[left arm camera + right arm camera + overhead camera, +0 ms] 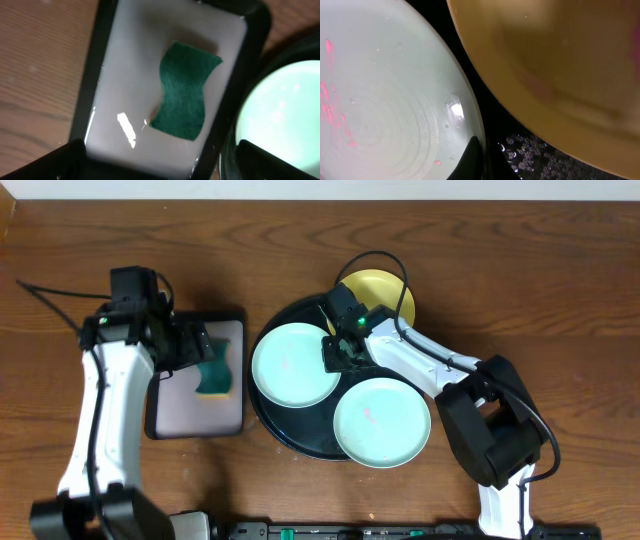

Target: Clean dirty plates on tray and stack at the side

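Note:
I will reach the green sponge with my left gripper and grab it across its middle. The sponge's two ends then stay free to wipe the dirty plates.
The round black tray holds two aqua plates, one at left and one at front right. A yellow plate sits at its far right rim, partly under my right arm. My right gripper is at the right rim of the left aqua plate. In the right wrist view its fingers close on that plate's rim, with the yellow plate beyond. The plate shows pink smears. My left gripper is open and empty above a green sponge.
The sponge lies in a rectangular black-rimmed tray with a pale pink inside, left of the round tray. The left aqua plate's edge shows at the right of the left wrist view. Wet droplets lie on the black tray.

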